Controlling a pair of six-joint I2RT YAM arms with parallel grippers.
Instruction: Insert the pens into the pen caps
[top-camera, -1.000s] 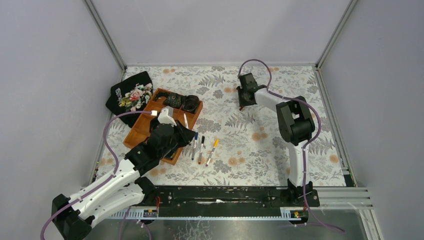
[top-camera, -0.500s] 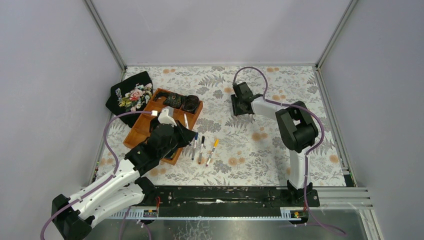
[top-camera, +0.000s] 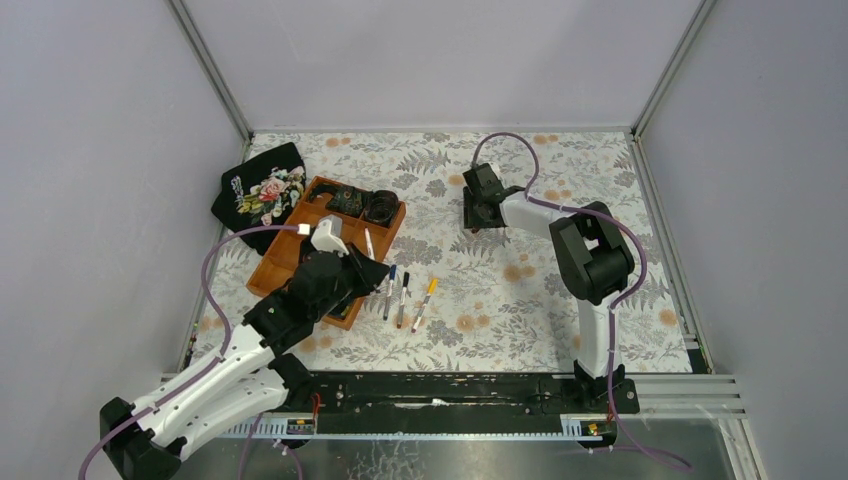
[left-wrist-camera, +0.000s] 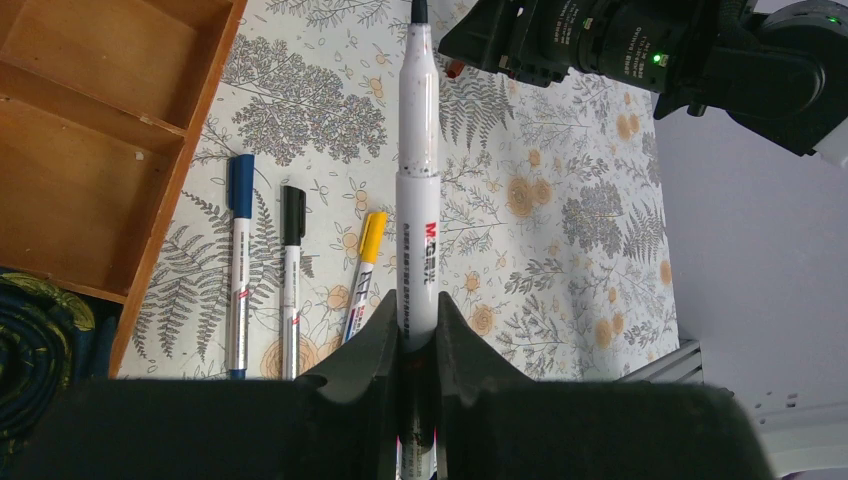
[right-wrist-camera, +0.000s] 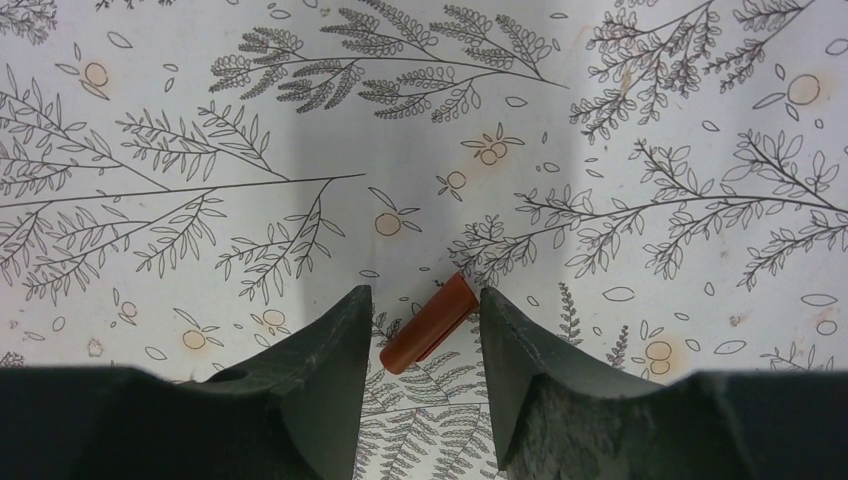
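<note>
My right gripper grabs the red cap (right-wrist-camera: 428, 323) across its long sides next, so its open end stays free for the white pen to go in.
My left gripper (top-camera: 366, 264) is shut on an uncapped white pen (left-wrist-camera: 418, 200), whose dark tip points away toward the right arm. The pen also shows in the top view (top-camera: 369, 242). Three capped pens lie side by side on the mat: blue cap (left-wrist-camera: 238, 185), black cap (left-wrist-camera: 292, 212), yellow cap (left-wrist-camera: 371, 235). My right gripper (right-wrist-camera: 425, 297) is open and low over the mat, its fingers on either side of the red cap (right-wrist-camera: 428, 323), which lies slanted. In the top view this gripper (top-camera: 478, 214) is at the middle back.
A wooden tray (top-camera: 290, 255) with dark objects at its far end (top-camera: 365, 203) stands left of the pens, under my left arm. A black floral pouch (top-camera: 258, 190) lies behind it. Metal frame posts border the floral mat.
The right gripper has moved left and nearer, down around the red cap. The left gripper with the pen has barely shifted.
</note>
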